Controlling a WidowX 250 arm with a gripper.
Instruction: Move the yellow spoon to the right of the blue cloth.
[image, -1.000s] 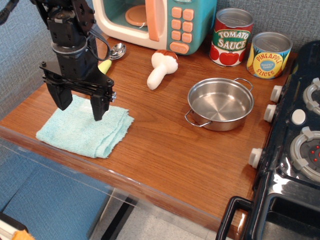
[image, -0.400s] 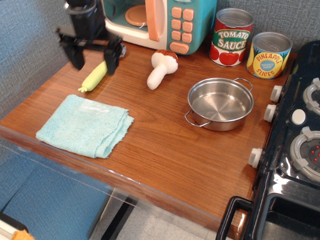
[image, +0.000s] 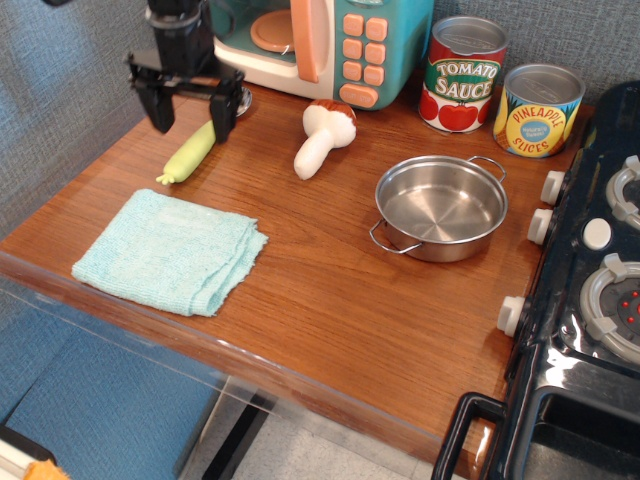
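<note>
My gripper needs to grab the spoon by its pale yellow-green handle (image: 190, 153) next, to set the yellow spoon beside the blue cloth (image: 170, 250).
The yellow spoon (image: 190, 152) lies on the wooden counter at the back left, its pale yellow-green handle pointing toward the front left. Its silver bowl is mostly hidden behind my gripper. The blue cloth (image: 170, 250) lies folded near the counter's front left edge. My gripper (image: 190, 112) is open, fingers pointing down, straddling the spoon's upper end just above it. It holds nothing.
A toy mushroom (image: 322, 137) lies right of the spoon. A steel pot (image: 440, 207) stands mid-counter. A toy microwave (image: 320, 40) and two cans (image: 462, 75) (image: 538, 110) line the back. A black toy stove (image: 600, 280) is at the right.
My gripper left the blue cloth and moved back toward the spoon's bowl end. In the last half second it shifted slightly right and lower over the spoon.
</note>
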